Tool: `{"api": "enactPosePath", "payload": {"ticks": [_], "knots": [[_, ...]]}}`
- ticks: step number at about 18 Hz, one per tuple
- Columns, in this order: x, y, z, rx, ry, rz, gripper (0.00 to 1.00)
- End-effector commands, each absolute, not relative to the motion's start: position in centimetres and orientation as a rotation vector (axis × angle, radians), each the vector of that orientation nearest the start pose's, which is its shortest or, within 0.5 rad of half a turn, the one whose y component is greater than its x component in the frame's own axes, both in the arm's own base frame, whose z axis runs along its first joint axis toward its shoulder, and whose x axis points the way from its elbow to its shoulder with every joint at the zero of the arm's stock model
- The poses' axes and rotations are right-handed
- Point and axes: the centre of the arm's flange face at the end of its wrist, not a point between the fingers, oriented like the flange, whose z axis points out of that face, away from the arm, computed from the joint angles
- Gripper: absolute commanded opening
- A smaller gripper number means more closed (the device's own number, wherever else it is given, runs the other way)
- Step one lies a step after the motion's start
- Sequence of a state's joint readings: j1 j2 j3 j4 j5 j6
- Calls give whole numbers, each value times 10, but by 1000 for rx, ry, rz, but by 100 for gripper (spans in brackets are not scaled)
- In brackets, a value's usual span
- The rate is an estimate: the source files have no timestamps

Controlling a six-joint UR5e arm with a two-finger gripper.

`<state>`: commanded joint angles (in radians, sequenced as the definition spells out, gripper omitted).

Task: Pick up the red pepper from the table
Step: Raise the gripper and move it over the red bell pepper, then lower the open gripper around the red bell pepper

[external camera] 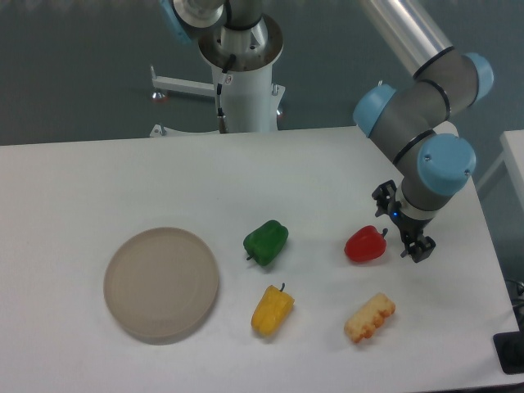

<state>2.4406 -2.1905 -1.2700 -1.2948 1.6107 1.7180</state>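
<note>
Next, the gripper grabs the red pepper by its stem end (382, 238) to pick it up from the white table.
The red pepper (364, 244) lies on the white table (82, 188), right of centre, its dark stem pointing right. My gripper (402, 222) hangs just to the right of the pepper, open and empty, its two dark fingers (422, 247) spread front to back beside the stem. The fingers are not around the pepper. They do not touch the stem.
A green pepper (265, 241) lies left of the red one, a yellow pepper (272, 309) in front of it. A yellow corn-like piece (370, 318) lies below the red pepper. A round beige plate (161, 283) sits at the left. The arm's base column (243, 82) stands at the back.
</note>
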Motion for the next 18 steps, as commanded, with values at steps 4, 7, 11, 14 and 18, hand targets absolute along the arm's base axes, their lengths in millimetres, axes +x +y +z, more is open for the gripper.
{"api": "enactPosePath", "payload": {"ticks": [4, 7, 11, 14, 18], "knots": [[-456, 560, 275, -2915, 1307, -67, 100], [-455, 560, 272, -2919, 1302, -76, 100], [-450, 561, 261, -2912, 1300, -21, 100], [-447, 561, 255, -2907, 1305, -7, 100], [-443, 558, 244, -2908, 1309, -21, 100]]}}
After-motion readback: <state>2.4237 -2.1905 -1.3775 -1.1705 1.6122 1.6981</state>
